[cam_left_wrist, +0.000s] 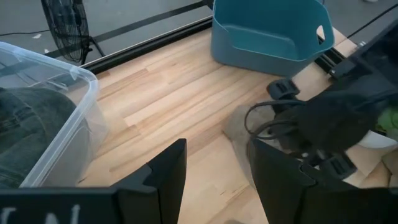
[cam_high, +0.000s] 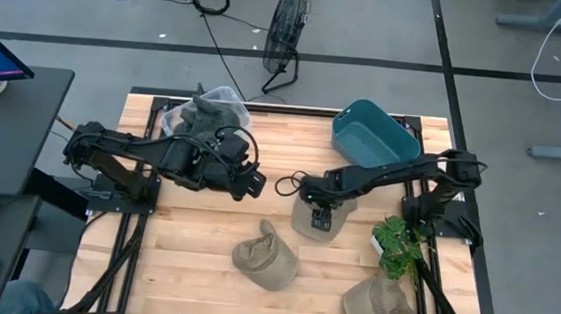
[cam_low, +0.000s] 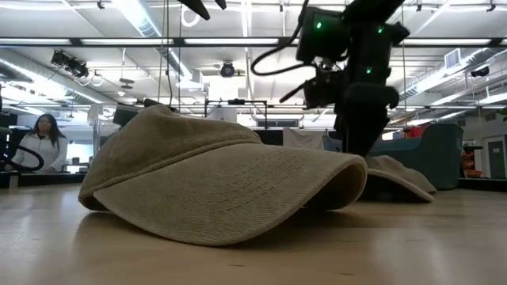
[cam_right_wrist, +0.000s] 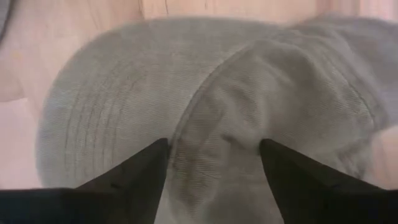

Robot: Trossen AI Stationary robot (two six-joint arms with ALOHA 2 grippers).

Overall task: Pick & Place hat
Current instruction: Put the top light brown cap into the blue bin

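Both fingers reach down to the folded cloth of the cap's top, one at the brim seam [cam_right_wrist: 185,118]. It is now time to close my right gripper. Closing now would catch the tan cap under it.
Three tan caps lie on the wooden table: one under my right gripper [cam_high: 307,222], one near the middle front [cam_high: 266,257], and one at the front right [cam_high: 379,307]. In the low view the middle cap [cam_low: 222,186] fills the foreground and the cap under my gripper [cam_low: 400,178] lies behind it. My right gripper [cam_high: 322,216] is open and points down over its cap [cam_right_wrist: 211,118]. Its fingers stand on either side of the raised crown front [cam_right_wrist: 217,149]. My left gripper [cam_high: 251,181] is open and empty above the table's left middle, and it also shows in its wrist view [cam_left_wrist: 217,180]. My right gripper comes at the cap from above, with one finger [cam_right_wrist: 140,171] on each side of the crown's raised front [cam_right_wrist: 214,158]. The cap lies flat on the table. I cannot tell whether the fingers touch the cloth.
A clear plastic bin [cam_high: 178,119] with dark cloth in it stands at the far left. A teal bin [cam_high: 375,134] stands at the far right. A potted plant [cam_high: 395,248] stands right of my right gripper. A fan [cam_high: 287,35] stands on the floor beyond the table.
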